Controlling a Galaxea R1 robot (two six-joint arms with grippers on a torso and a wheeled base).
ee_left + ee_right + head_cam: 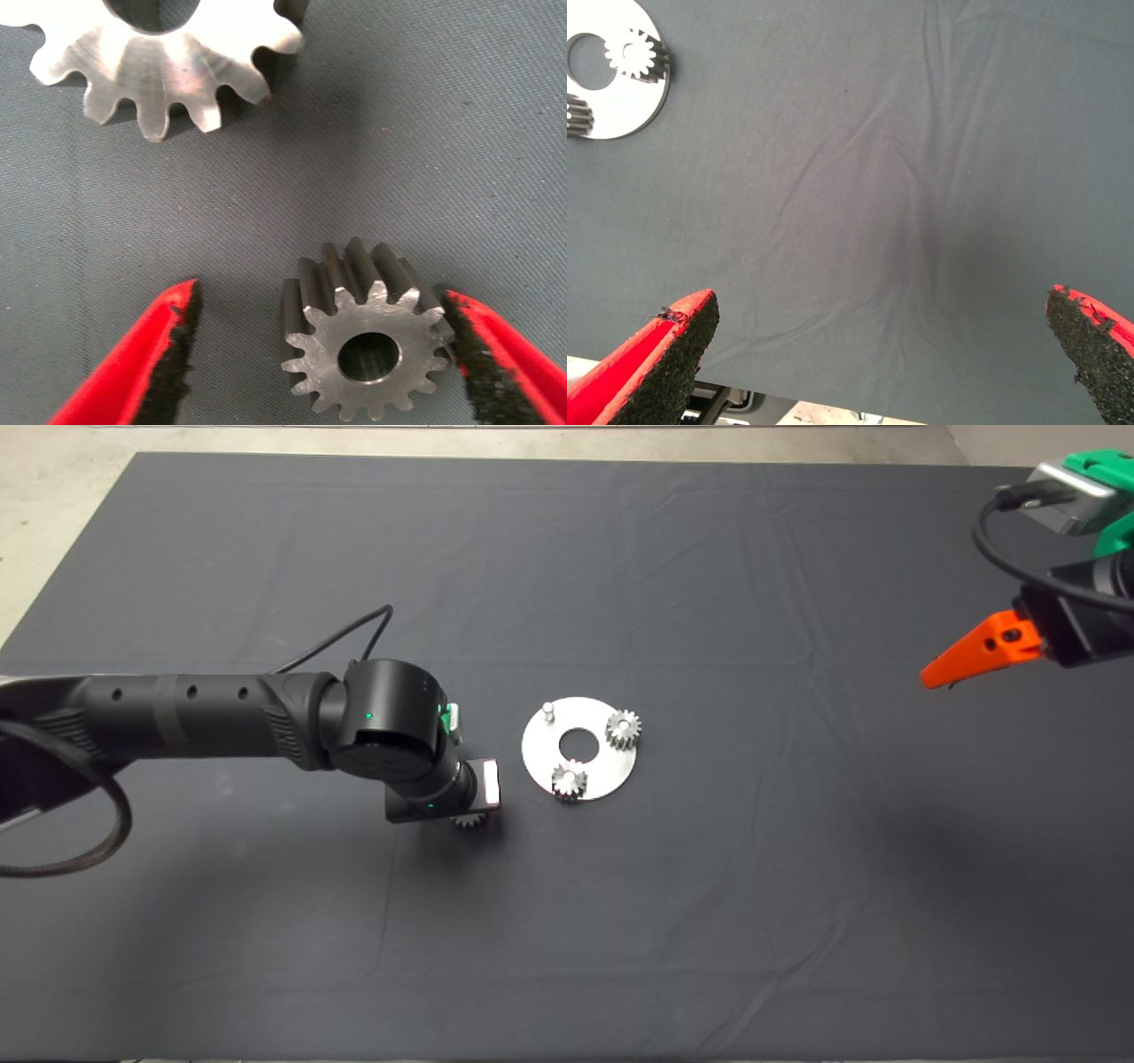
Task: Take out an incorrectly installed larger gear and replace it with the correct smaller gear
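My left gripper is to grab the smaller gear next by its toothed rim, and this leaves the gear's bore free for the bare pin.
The smaller gear lies flat on the mat between the fingers of my left gripper, which is open around it; one pad is at its teeth, the other stands clear. The larger gear, with coarse teeth, lies on the mat just beyond it. In the head view the left wrist covers both, and only a toothed edge peeks out. The round steel plate lies right of the wrist, with one bare pin.
Two small gears sit on the plate's other pins. My right gripper hangs open over bare mat at the far right, its red finger showing. The plate is far from it.
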